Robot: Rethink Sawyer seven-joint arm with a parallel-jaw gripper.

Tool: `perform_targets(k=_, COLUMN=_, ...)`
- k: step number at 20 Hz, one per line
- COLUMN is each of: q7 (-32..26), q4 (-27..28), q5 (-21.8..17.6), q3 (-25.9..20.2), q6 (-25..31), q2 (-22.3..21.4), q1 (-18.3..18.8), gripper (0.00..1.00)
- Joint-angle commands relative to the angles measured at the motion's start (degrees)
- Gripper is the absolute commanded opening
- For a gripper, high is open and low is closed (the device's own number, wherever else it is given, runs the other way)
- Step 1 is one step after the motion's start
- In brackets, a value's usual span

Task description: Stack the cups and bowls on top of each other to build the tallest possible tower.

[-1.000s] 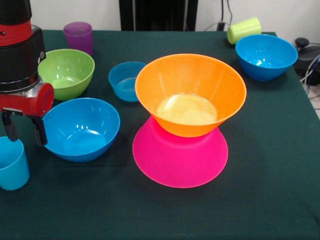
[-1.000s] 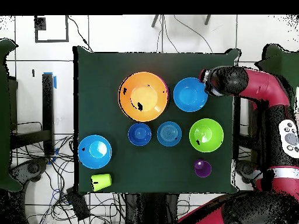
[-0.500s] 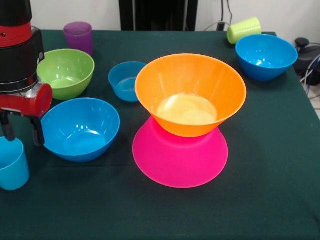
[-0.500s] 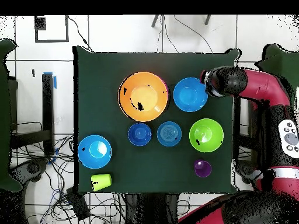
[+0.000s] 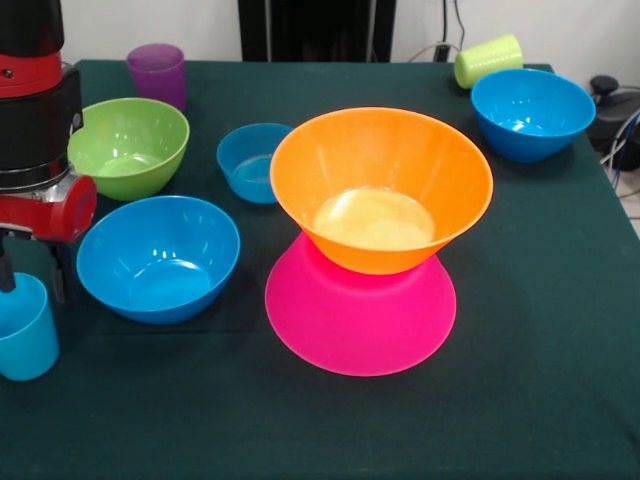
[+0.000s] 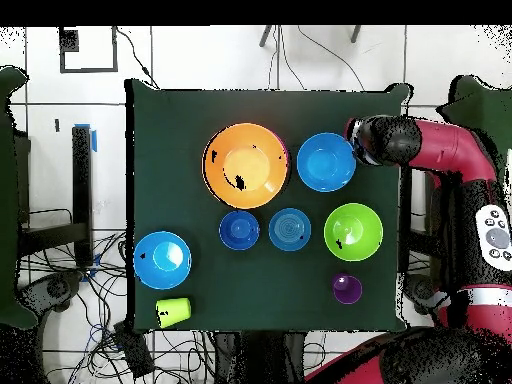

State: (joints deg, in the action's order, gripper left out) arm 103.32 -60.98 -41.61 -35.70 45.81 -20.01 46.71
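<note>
The opening of the light-blue cup is wider than the gap between my fingers, so my gripper should grab the cup by its thin rim (image 5: 43, 284) next.
The tower is an orange bowl (image 5: 381, 185) standing upright on an upturned pink bowl (image 5: 360, 320); the overhead view shows the orange bowl (image 6: 245, 165) from above. My gripper (image 5: 32, 290) is open at the table's left edge, one finger on each side of the rim of the light-blue cup (image 5: 25, 335). In the overhead view the arm's end (image 6: 372, 140) hides that cup. A blue bowl (image 5: 160, 258) sits just right of the gripper. A small dark-blue bowl (image 6: 239, 229) shows only from overhead.
A green bowl (image 5: 130, 145), a purple cup (image 5: 157, 73) and a small light-blue bowl (image 5: 250, 160) stand behind the gripper. Another blue bowl (image 5: 532, 112) sits at the far right, with a yellow-green cup (image 5: 488, 60) lying on its side nearby.
My gripper has shifted left and lower, from beside the blue bowl to over the light-blue cup's rim. The bowls and cups have not moved.
</note>
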Motion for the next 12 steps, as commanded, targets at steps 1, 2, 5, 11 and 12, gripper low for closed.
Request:
perform_targets(k=1, q7=-16.9, q4=-3.0, q5=-4.7, q3=0.5, q6=-3.0, q2=3.1, q1=-0.7, gripper=1.0)
perform_targets(k=2, q7=-16.8, q4=-3.2, q5=-4.7, q3=0.5, q6=-3.4, q2=3.2, q1=-0.5, gripper=1.0)
perform_targets(k=5, q7=-16.7, q4=-3.5, q5=-4.6, q3=0.6, q6=-4.0, q2=3.3, q1=-0.2, gripper=1.0)
perform_targets(k=11, q7=-16.9, q4=-3.4, q5=-4.3, q3=0.2, q6=-4.4, q2=4.2, q1=0.3, gripper=1.0)
perform_targets(k=12, q7=-17.2, q4=-3.5, q5=-4.2, q3=0.0, q6=-4.8, q2=4.6, q1=0.6, gripper=1.0)
